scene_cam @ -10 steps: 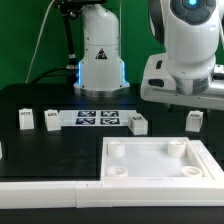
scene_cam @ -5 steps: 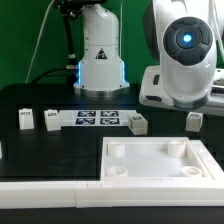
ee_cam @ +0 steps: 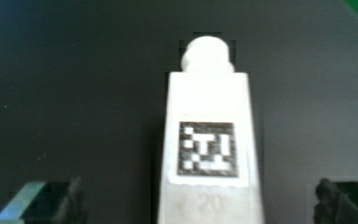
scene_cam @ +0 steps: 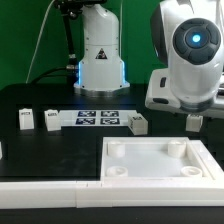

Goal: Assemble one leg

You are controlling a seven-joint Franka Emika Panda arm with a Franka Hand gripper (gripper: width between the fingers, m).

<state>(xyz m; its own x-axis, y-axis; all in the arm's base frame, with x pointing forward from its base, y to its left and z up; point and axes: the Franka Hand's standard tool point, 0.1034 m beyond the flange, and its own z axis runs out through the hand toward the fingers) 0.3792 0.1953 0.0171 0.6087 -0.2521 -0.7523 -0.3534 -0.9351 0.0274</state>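
Note:
My gripper reaches the white leg next and picks up its tagged section (ee_cam: 208, 150), so the leg's rounded tip stays free to enter a panel socket.
In the wrist view a white leg (ee_cam: 210, 120) with a black-and-white tag on its face lies lengthwise on the black table, its rounded tip pointing away from the camera. My gripper (ee_cam: 197, 200) is open above it. One dark finger (ee_cam: 48, 200) stands on each side of the leg's near end, well apart from it and not touching. In the exterior view this leg (scene_cam: 195, 121) stands at the exterior view's right, just below my arm's white hand (scene_cam: 185, 92), which hides the fingers there.
Three more white legs (scene_cam: 26, 119) (scene_cam: 52, 121) (scene_cam: 138, 124) stand around the marker board (scene_cam: 98, 119). The large white square panel (scene_cam: 160, 175) with corner sockets lies in front. A white rail (scene_cam: 50, 190) runs along the front edge.
My arm has swung toward the exterior view's right and sunk a little, coming over the rightmost leg. Nothing on the table has moved.

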